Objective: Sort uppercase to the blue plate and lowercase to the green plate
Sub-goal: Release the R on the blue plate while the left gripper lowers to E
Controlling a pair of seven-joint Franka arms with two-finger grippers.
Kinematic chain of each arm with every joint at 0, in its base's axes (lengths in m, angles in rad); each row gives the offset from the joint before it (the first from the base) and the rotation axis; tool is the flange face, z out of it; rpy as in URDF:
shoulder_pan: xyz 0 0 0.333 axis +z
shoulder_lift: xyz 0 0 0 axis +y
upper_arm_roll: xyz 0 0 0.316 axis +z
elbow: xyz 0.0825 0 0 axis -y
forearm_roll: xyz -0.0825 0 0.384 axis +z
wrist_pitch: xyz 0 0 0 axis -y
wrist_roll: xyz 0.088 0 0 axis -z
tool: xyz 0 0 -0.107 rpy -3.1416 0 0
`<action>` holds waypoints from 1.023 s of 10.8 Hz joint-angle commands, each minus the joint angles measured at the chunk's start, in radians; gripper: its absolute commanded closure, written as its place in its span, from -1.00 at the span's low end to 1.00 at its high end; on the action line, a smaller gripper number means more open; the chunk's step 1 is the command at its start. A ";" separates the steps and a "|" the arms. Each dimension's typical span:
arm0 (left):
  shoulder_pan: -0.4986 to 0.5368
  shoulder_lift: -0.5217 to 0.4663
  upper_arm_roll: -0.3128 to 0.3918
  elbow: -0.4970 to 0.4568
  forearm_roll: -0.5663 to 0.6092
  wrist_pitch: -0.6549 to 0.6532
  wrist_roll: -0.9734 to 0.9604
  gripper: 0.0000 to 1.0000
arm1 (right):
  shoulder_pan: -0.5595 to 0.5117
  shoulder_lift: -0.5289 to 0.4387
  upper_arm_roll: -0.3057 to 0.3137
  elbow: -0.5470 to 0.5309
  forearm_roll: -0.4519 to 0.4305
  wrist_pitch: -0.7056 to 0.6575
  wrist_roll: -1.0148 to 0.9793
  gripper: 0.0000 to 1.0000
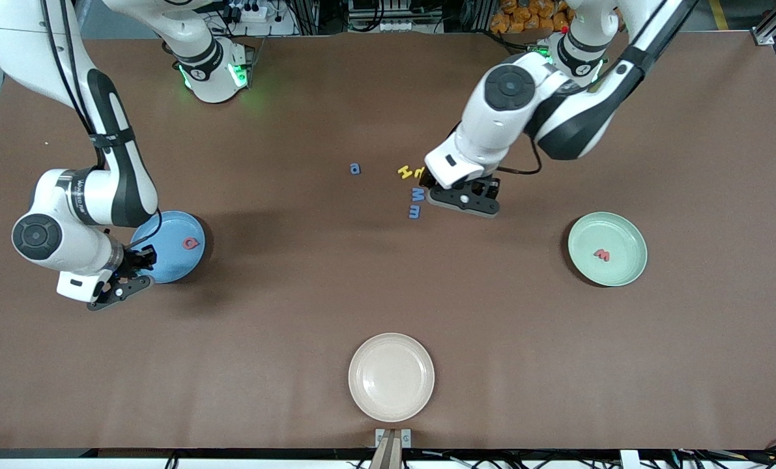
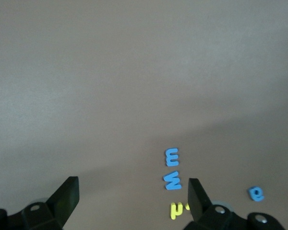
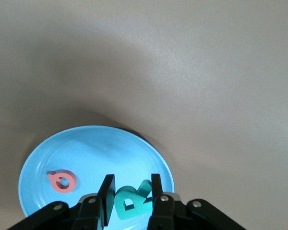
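Observation:
The teal-green R still has its lower edge (image 3: 129, 215) above the blue plate. The robot needs to bring the R down toward the plate's surface before the right gripper lets go of it.
My right gripper (image 3: 130, 191) is shut on the teal-green R (image 3: 129, 202) just above the blue plate (image 3: 96, 148), where the red Q (image 3: 62, 181) lies. From the front, that gripper (image 1: 141, 260) hangs over the blue plate's (image 1: 169, 228) rim. The left gripper (image 2: 133, 199) is open and empty, high over the table beside the loose letters. These are a blue M (image 2: 173, 181), a blue m (image 2: 172, 155), two yellow letters (image 2: 176, 210) and a round blue letter (image 2: 256, 193). The green plate (image 1: 612, 228) holds a red-orange m (image 1: 601, 255).
A cream plate (image 1: 391, 376) sits near the table's front edge at the middle. Two yellow letters (image 1: 411, 172) lie side by side next to the left hand (image 1: 464, 195). Brown tabletop stretches between the plates.

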 commanded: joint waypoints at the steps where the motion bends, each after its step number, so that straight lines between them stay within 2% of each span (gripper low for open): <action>1: -0.025 0.068 -0.002 -0.004 0.090 0.025 -0.068 -1.00 | 0.000 0.010 -0.012 -0.052 0.025 0.057 -0.031 0.54; 3: -0.059 0.084 0.003 -0.004 0.091 0.035 -0.132 -1.00 | -0.002 0.051 -0.023 -0.058 0.025 0.138 -0.057 0.54; 5: -0.065 0.122 0.006 -0.004 0.101 0.068 -0.157 -1.00 | 0.000 0.061 -0.024 -0.070 0.034 0.155 -0.053 0.52; 8: -0.096 0.200 0.009 -0.007 0.231 0.073 -0.269 -1.00 | 0.000 0.062 -0.024 -0.090 0.043 0.155 -0.045 0.46; 9: -0.099 0.229 0.009 -0.002 0.245 0.073 -0.310 -1.00 | 0.001 0.061 -0.023 -0.090 0.046 0.152 -0.045 0.41; 10: -0.108 0.251 0.009 -0.004 0.260 0.075 -0.333 -1.00 | 0.001 0.062 -0.023 -0.090 0.046 0.151 -0.044 0.26; 11: -0.130 0.259 0.020 -0.001 0.262 0.073 -0.376 -1.00 | 0.003 0.062 -0.023 -0.090 0.046 0.147 -0.042 -0.01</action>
